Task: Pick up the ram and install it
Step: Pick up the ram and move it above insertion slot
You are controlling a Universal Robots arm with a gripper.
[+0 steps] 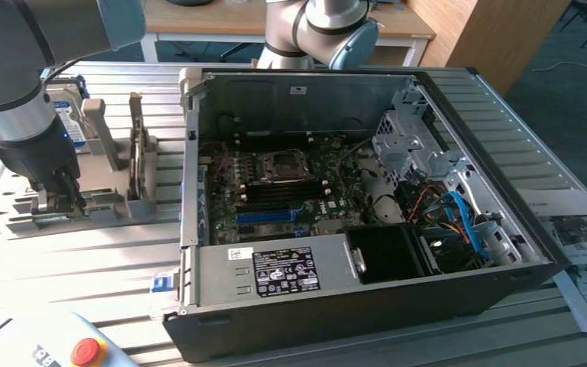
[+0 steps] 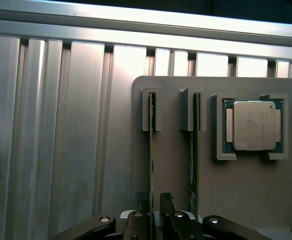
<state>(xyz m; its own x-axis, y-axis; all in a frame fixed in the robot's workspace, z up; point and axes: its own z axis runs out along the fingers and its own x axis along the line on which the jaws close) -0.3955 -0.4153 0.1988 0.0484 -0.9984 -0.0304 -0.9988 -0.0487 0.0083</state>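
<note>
The ram (image 2: pixel 151 150) is held at its ends by grey holder posts. To install it, my gripper should next grab the ram by the open middle of its upper edge (image 2: pixel 151 204).
The ram (image 2: pixel 151 150) stands on edge in a slot of a grey holder (image 2: pixel 171 155), seen edge-on as a thin green strip. A second stick like it (image 2: pixel 194 150) stands in the neighbouring slot. My gripper (image 2: pixel 154 198) is lowered over the first stick, one finger on each side of it, open with a small gap showing between the jaws. In the exterior view the gripper (image 1: pixel 57 200) reaches down onto the holder (image 1: pixel 105 208) at that view's left, beside the open computer case (image 1: pixel 375 99). The motherboard (image 1: pixel 283 191) lies inside the case.
A square silver processor (image 2: pixel 254 125) sits in a pocket of the holder beside the sticks. A hard drive (image 1: pixel 69 115) stands behind the arm. Cables and a drive cage (image 1: pixel 416 145) crowd the case. A red stop button (image 1: pixel 88 352) and papers (image 1: pixel 579 252) lie on the ribbed table.
</note>
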